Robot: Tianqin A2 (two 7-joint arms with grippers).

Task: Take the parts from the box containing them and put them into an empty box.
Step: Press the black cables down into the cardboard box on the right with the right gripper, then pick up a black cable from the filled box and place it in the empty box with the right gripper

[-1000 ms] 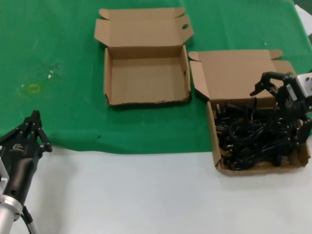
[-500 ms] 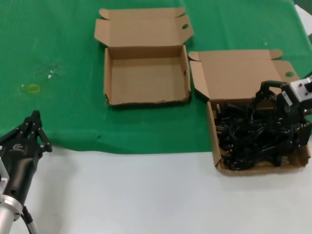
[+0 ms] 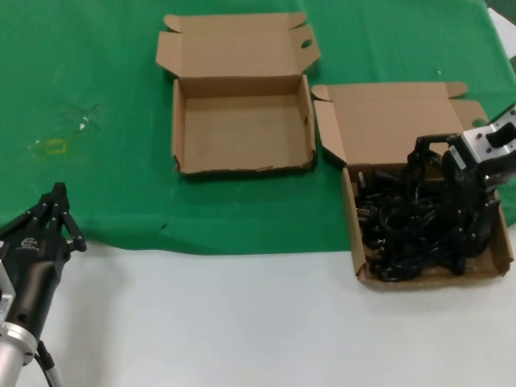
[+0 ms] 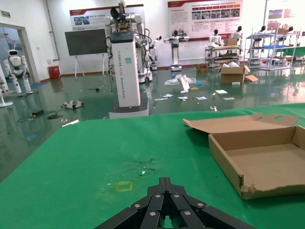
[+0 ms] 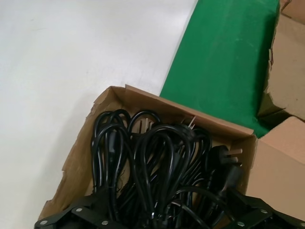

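Note:
My right gripper's fingers reach down around the black cable loops and closing now would catch them, so my right gripper closes next.
Black coiled power cables (image 3: pixel 403 226) fill the brown box (image 3: pixel 352 218) at the right, whose lid lies open behind it. My right gripper (image 3: pixel 439 189) is open and sunk into the pile from the box's right side. In the right wrist view its jaws stand wide on either side of the cable loops (image 5: pixel 157 162), with the gripper (image 5: pixel 162 219) low among them; the fingertips are hidden. The empty brown box (image 3: pixel 242 129) stands open at the middle back. My left gripper (image 3: pixel 58 193) is shut and parked at the near left.
A green mat (image 3: pixel 97 64) covers the far half of the table and bare white table (image 3: pixel 242 322) the near half. The two boxes stand close together. The left wrist view shows the empty box (image 4: pixel 267 162) and the left gripper (image 4: pixel 164 183).
My right gripper has tilted and pushed lower and leftward into the cable pile. The left arm and both boxes have not moved.

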